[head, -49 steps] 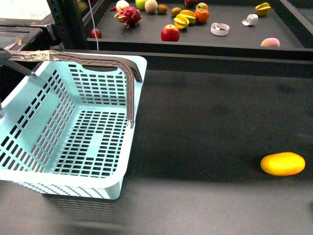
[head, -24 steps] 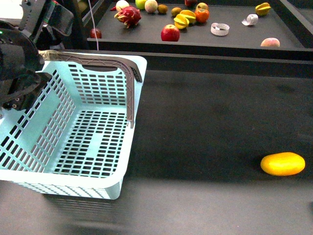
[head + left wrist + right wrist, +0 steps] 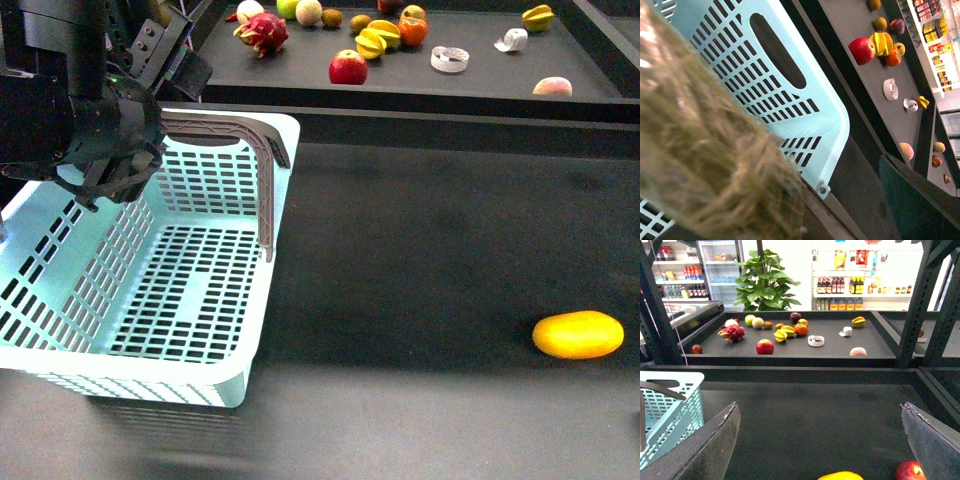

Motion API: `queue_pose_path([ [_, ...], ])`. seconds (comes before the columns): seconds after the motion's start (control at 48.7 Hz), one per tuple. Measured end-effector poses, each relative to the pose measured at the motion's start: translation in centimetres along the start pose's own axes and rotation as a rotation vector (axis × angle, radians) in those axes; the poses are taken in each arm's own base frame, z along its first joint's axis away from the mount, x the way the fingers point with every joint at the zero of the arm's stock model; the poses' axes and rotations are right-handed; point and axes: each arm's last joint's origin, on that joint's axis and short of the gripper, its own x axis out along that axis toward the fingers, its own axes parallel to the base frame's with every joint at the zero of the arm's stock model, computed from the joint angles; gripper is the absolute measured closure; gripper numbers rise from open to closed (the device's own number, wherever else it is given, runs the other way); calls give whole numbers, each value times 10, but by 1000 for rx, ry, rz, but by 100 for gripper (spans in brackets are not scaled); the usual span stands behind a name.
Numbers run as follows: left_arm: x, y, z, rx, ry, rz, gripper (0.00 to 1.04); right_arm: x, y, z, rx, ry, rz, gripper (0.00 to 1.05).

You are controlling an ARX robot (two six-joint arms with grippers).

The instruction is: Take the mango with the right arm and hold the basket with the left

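Note:
The left gripper will next grab the basket by its handle, so that it can hold the basket steady for the mango [image 3: 578, 334].
The mango [image 3: 578, 334] lies on the dark table at the near right. Its top also shows at the edge of the right wrist view [image 3: 840, 475]. My right gripper [image 3: 825, 440] is open and empty, held well back from the mango, and is out of the front view. The turquoise basket [image 3: 150, 270] stands at the left, one grey-brown handle [image 3: 258, 160] raised. My left gripper [image 3: 108, 172] is open, above the basket's far left rim. In the left wrist view the tape-wrapped handle [image 3: 705, 160] is blurred close to the camera, beside the basket wall [image 3: 765, 75].
A red apple [image 3: 910, 471] lies next to the mango in the right wrist view. Behind a raised ledge, a shelf tray [image 3: 480, 85] holds a red apple [image 3: 348, 67], a dragon fruit [image 3: 262, 32], star fruits [image 3: 372, 42], tape rolls [image 3: 449, 59] and other fruit.
My left arm has come into the front view from the left and moved over the basket's far left rim. The basket and the mango have not moved.

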Motion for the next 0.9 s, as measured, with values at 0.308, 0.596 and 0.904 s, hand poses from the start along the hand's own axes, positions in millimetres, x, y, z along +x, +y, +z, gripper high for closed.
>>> queue_pose_path([
  [0.308, 3, -8, -3, -39, 11, 53, 80, 0, 0, 0, 0, 0, 0, 8],
  [0.596, -27, -4, 1, 39, 32, 25, 95, 0, 0, 0, 0, 0, 0, 8],
  [0.904, -107, -20, 11, 234, 92, -243, 95, 0, 0, 0, 0, 0, 0, 8],
])
